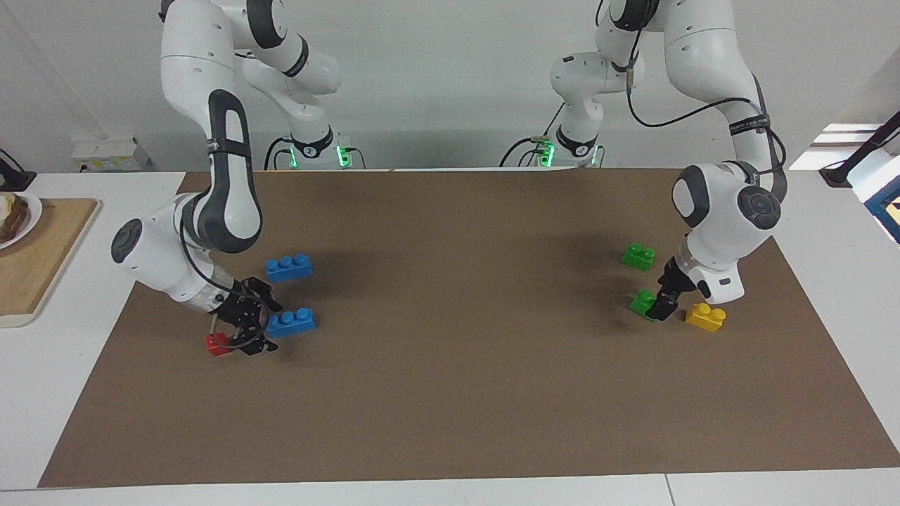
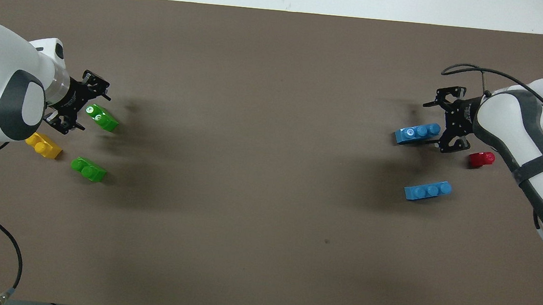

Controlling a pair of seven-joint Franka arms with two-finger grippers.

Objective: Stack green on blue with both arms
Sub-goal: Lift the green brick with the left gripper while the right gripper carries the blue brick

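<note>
The robot's right gripper should next grab the blue brick by its end by the red brick, so the blue brick's other studs stay free for stacking the green one.
Two green bricks lie toward the left arm's end of the table. My left gripper (image 2: 89,107) (image 1: 658,306) is low and open, its fingers straddling one end of the green brick (image 2: 103,118) (image 1: 640,302) farther from the robots. The other green brick (image 2: 88,169) (image 1: 638,256) lies nearer to them. Toward the right arm's end lie two blue bricks. The right gripper (image 2: 435,125) (image 1: 268,327) is open and low at the end of the farther blue brick (image 2: 415,133) (image 1: 292,321). The nearer blue brick (image 2: 428,190) (image 1: 288,267) lies apart.
A yellow brick (image 2: 43,145) (image 1: 705,316) lies beside the left gripper. A small red brick (image 2: 481,159) (image 1: 214,343) sits just beside the right gripper. Everything rests on a brown mat (image 1: 457,393). A wooden board (image 1: 35,260) lies off the mat at the right arm's end.
</note>
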